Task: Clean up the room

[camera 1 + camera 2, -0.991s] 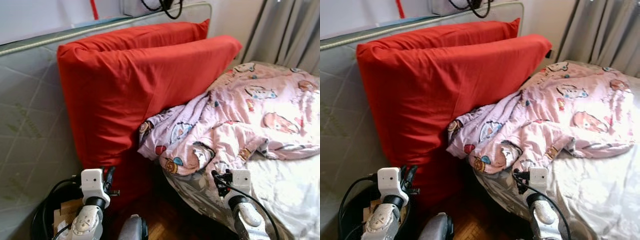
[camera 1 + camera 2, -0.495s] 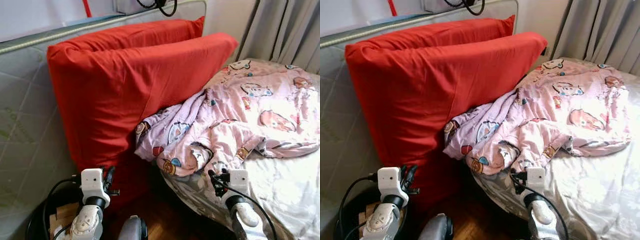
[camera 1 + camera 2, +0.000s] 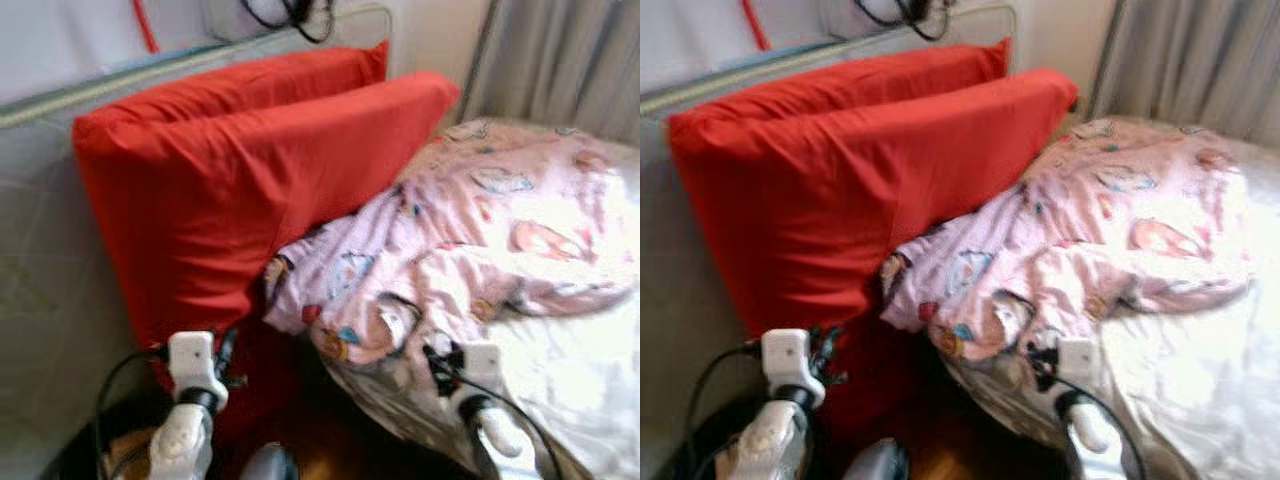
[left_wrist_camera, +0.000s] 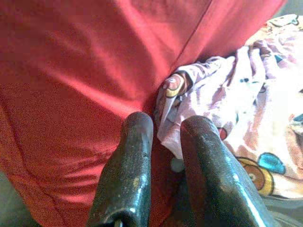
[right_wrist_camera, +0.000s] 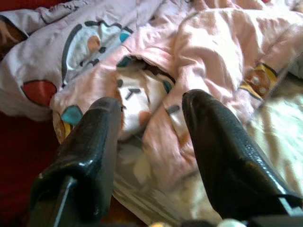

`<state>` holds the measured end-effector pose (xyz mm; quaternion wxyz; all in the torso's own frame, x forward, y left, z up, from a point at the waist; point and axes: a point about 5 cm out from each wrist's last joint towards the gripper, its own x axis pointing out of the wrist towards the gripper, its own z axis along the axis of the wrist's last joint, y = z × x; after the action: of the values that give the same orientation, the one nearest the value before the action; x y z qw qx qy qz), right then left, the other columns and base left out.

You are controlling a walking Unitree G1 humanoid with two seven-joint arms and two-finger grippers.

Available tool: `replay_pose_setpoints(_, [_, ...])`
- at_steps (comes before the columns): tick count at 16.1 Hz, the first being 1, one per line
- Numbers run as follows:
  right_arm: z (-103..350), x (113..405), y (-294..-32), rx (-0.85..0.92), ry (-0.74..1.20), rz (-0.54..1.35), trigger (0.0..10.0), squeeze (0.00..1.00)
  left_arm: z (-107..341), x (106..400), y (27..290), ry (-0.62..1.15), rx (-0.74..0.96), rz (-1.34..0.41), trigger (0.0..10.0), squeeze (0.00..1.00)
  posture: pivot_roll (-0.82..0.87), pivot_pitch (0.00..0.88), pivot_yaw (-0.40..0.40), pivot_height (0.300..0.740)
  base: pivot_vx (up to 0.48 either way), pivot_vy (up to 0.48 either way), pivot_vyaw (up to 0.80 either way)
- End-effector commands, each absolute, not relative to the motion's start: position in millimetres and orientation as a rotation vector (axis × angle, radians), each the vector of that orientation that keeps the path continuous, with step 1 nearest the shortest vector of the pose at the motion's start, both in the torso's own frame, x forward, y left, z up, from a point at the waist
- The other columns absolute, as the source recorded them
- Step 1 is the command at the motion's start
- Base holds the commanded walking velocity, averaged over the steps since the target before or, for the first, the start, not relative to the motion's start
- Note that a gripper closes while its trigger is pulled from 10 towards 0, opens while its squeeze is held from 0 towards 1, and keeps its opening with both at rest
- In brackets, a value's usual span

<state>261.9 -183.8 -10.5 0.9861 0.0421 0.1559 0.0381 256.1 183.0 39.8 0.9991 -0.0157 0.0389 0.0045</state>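
Note:
The fold hangs loose off the corner of the bed while the rest lies across the bed, so my right gripper needs to grab the blanket (image 3: 470, 240) by its hanging fold (image 3: 418, 362) next.
A crumpled pink cartoon-print blanket (image 3: 470, 240) lies over the bed's near corner, its edge hanging toward a big folded red cushion (image 3: 250, 170) that stands on edge beside the bed. My left gripper (image 3: 225, 350) is low in front of the folded red cushion. In the left wrist view the left gripper (image 4: 166, 124) stands open by a narrow gap, nothing between its fingers, pointing at the seam where cushion and blanket meet. My right gripper (image 3: 440, 362) hovers just short of the blanket's hanging fold. In the right wrist view the right gripper (image 5: 151, 101) is open wide and empty.
A grey quilted mattress (image 3: 40, 270) stands upright behind the cushion on the left. The bed's pale sheet (image 3: 590, 390) spreads to the right, with grey curtains (image 3: 570, 60) behind. Black cables (image 3: 110, 390) loop by my left arm above dark wooden floor (image 3: 330, 450).
The whole picture has drifted left and gone blurred, so the camera has moved. Both arms keep the same pose and the blanket and cushion lie as before.

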Motion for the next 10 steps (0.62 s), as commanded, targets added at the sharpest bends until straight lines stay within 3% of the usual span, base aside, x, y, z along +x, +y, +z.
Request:
replay_pose_setpoints(1, [-6.2, 268.2, -173.3, 0.110, 0.292, 0.091, 10.0, 0.00, 41.3, 255.9, 191.3, 0.081, -0.019, 0.027, 10.0, 0.00, 0.06, 0.000, 0.026, 0.623, 0.315, 0.000, 0.00])
replay_pose_setpoints(10, [-9.3, 266.3, -173.6, 0.130, 0.311, 0.078, 10.0, 0.00, 42.6, 255.7, 190.8, 0.078, -0.013, 0.016, 10.0, 0.00, 0.06, 0.000, 0.033, 0.623, 0.314, 0.000, 0.00])
